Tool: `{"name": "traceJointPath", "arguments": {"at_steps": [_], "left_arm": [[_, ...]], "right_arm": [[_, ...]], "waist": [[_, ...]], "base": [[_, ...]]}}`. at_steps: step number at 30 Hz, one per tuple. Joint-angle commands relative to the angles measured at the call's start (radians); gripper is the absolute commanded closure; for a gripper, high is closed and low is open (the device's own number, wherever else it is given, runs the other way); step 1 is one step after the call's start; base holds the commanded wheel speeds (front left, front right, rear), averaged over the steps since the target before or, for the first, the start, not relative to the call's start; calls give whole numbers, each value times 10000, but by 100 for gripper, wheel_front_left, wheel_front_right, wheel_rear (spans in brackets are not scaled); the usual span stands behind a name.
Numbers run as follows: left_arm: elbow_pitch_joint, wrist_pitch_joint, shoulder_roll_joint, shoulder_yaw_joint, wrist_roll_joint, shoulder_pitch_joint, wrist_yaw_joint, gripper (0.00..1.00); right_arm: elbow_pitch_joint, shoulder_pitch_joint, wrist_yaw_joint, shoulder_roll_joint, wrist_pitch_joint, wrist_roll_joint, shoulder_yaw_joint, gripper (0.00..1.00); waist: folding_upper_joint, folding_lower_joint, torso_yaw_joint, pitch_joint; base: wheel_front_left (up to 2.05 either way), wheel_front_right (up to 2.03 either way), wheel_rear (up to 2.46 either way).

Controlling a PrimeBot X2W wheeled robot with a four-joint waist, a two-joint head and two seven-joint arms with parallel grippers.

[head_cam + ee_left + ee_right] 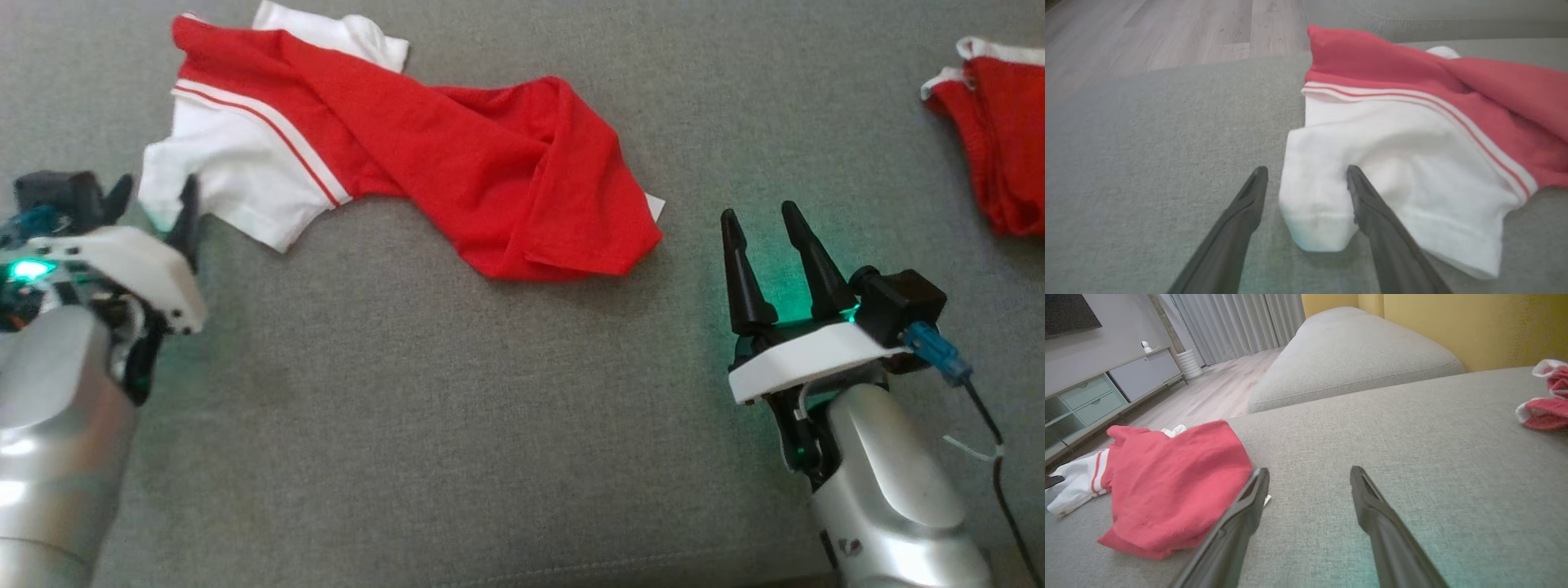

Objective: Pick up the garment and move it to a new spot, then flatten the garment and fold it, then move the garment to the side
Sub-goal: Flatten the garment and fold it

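I need to grab the garment next with my left gripper by its white sleeve end [162, 183] [1319, 210]. Then I can spread the crumpled garment flat for folding.
A red and white garment [424, 155] lies crumpled on the grey sofa cushion, its white sleeve pointing to the left. My left gripper [155, 208] stands open at that sleeve's tip. In the left wrist view the white sleeve end [1314, 212] lies between the two spread dark fingers [1249, 204] of my left gripper [1306, 175], which do not pinch it. My right gripper [759, 224] is open over bare cushion, to the right of the garment's red hem [1167, 498]. My right gripper [1308, 477] holds nothing.
A second red and white garment [996, 139] lies at the far right of the cushion [457, 408]. The right wrist view shows another sofa cushion [1355, 355], a yellow backrest [1474, 326], wooden floor [1216, 392] and a low cabinet [1106, 396].
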Motion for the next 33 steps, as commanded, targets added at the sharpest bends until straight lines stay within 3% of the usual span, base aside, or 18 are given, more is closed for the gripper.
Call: {"name": "traceJointPath", "arguments": {"at_steps": [1, 13, 24, 25, 26, 27, 33], "left_arm": [[-101, -3, 767, 114, -236, -491, 19, 0], [-94, -147, 953, -1206, -2207, -567, 18, 0], [-59, -138, 1387, -2398, -3116, -842, 18, 0], [52, -84, 1425, -2519, -3105, -868, 18, 5], [145, -53, 1445, -2607, -3126, -902, 18, 75], [202, -60, 1468, -2716, -3110, -942, 18, 100], [-127, -755, 1524, -3256, -3115, -1321, 18, 100]], "right_arm": [[-354, -280, 39, 43, -111, 27, 197, 0], [-308, -496, 39, 43, -111, -65, 55, 0], [-255, -599, 39, 43, -111, -14, 183, 0], [-253, -616, 39, 43, -111, -4, 184, 0], [-253, -632, 39, 43, -111, 6, 178, 0], [-255, -644, 39, 43, -111, 11, 165, 0], [-185, -520, 39, 43, -111, -26, -99, 0]], "waist": [[0, -2, -90, 208], [0, -2, -44, 351], [0, -2, -239, 492], [0, -2, -269, 497], [0, -2, -296, 497], [0, -2, -317, 494], [0, -2, -225, 124]], "base": [[0, 0, 0], [0, 0, 0], [0, 0, 0], [0, 0, 0], [0, 0, 0], [0, 0, 0], [0, 0, 0]]}}
